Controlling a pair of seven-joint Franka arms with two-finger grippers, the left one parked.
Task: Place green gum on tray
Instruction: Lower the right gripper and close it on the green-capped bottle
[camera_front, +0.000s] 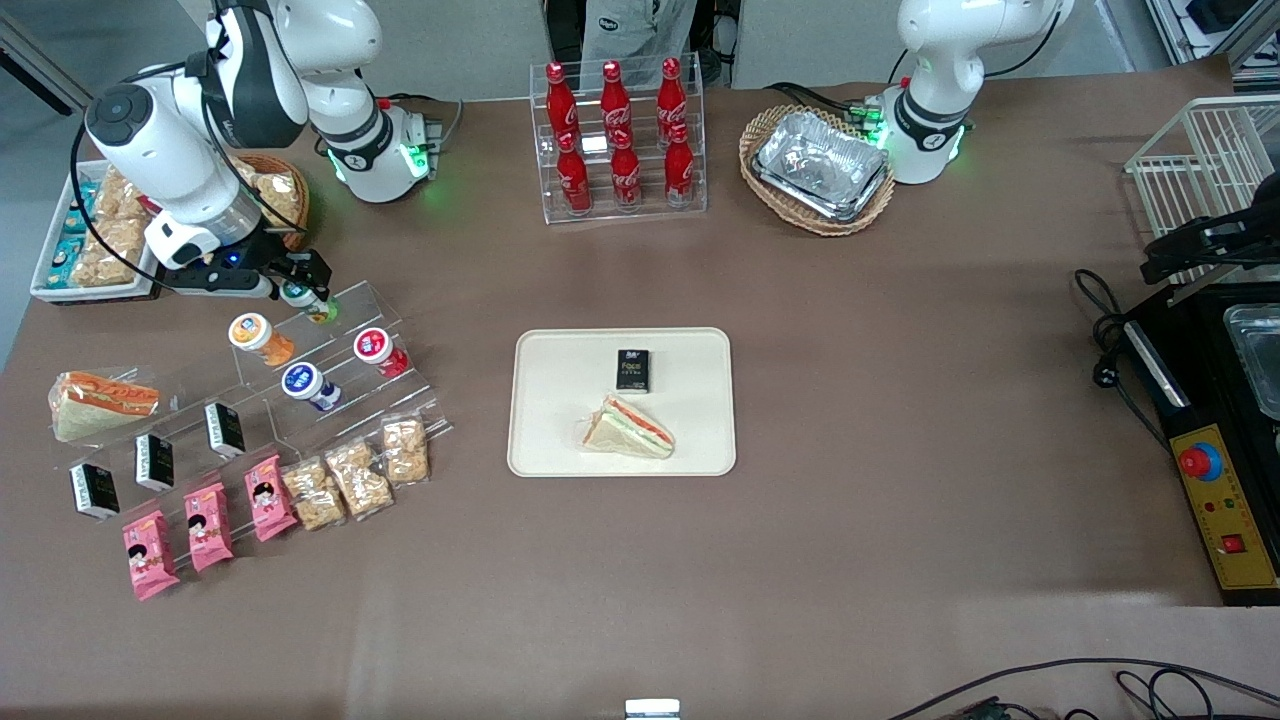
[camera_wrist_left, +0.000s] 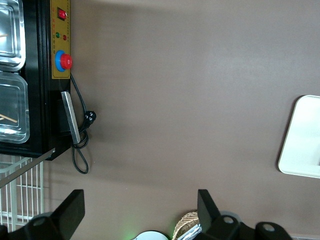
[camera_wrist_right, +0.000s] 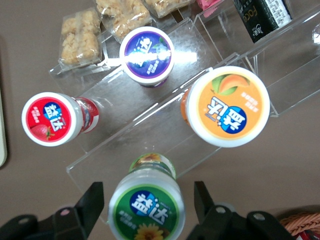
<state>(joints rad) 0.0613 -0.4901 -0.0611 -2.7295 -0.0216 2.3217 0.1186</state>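
I should next use my right gripper to grab the green gum bottle by its green-labeled lid (camera_wrist_right: 146, 212), so that I can place the bottle on the tray.
The green gum (camera_front: 318, 307) (camera_wrist_right: 146, 207), a small bottle with a green-rimmed lid, stands on the top step of a clear acrylic riser (camera_front: 340, 375). My right gripper (camera_front: 300, 283) (camera_wrist_right: 147, 200) hangs over it, open. One finger stands on each side of the lid, with a gap on both sides. The cream tray (camera_front: 545, 440) lies in the middle of the table, well apart from the riser. A black box (camera_front: 632, 370) and a wrapped sandwich (camera_front: 630, 428) lie on the tray.
Orange-lidded (camera_wrist_right: 227, 106), blue-lidded (camera_wrist_right: 146, 53) and red-lidded (camera_wrist_right: 51, 118) bottles share the riser. Lower steps hold black boxes (camera_front: 155, 461), pink packets (camera_front: 208, 525) and snack bags (camera_front: 352, 477). A cola bottle rack (camera_front: 620, 140) and a basket of foil trays (camera_front: 820, 168) stand farther from the camera.
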